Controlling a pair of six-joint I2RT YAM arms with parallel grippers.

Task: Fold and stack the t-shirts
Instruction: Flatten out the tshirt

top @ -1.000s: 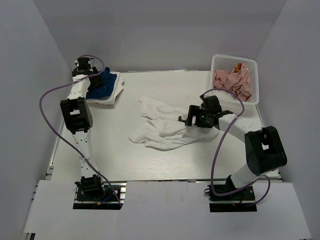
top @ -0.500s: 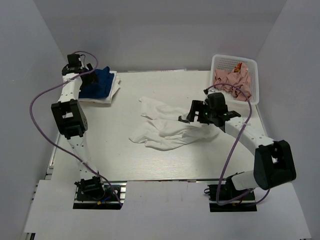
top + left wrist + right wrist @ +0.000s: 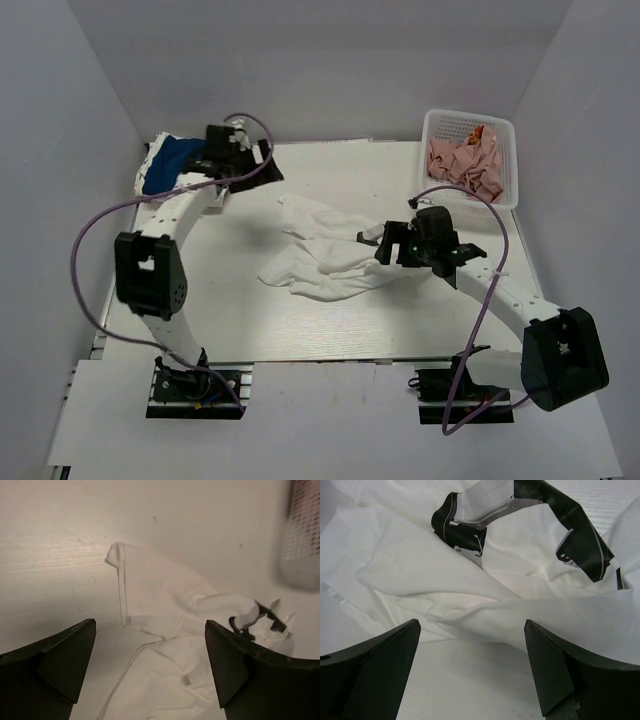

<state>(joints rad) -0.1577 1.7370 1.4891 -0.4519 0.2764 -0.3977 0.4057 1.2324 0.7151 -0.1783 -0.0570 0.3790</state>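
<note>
I should pick up the white t-shirt (image 3: 320,255) next with my left gripper, by its outstretched far corner. Then both my grippers can stretch the t-shirt open to fold it.
A large white t-shirt (image 3: 320,255) lies crumpled in the middle of the table. It also shows in the left wrist view (image 3: 170,600) and in the right wrist view (image 3: 445,565). A royal blue shirt (image 3: 168,160) lies on white cloth at the far left corner. My left gripper (image 3: 262,166) is open and empty above the table, just beyond the white shirt's far left corner (image 3: 150,625). My right gripper (image 3: 378,241) is open and empty, low at the shirt's right edge (image 3: 472,625), with a fold of cloth just ahead of its jaws.
A white mesh basket (image 3: 470,130) with pink cloth in it stands at the far right; it shows blurred in the left wrist view (image 3: 302,535). Black trim on the white shirt (image 3: 520,502) shows in the right wrist view. Grey walls enclose the table.
My left arm has swung right from the blue stack to the white shirt's far corner. My right arm's elbow has dropped back; its gripper stays at the shirt's right edge.
</note>
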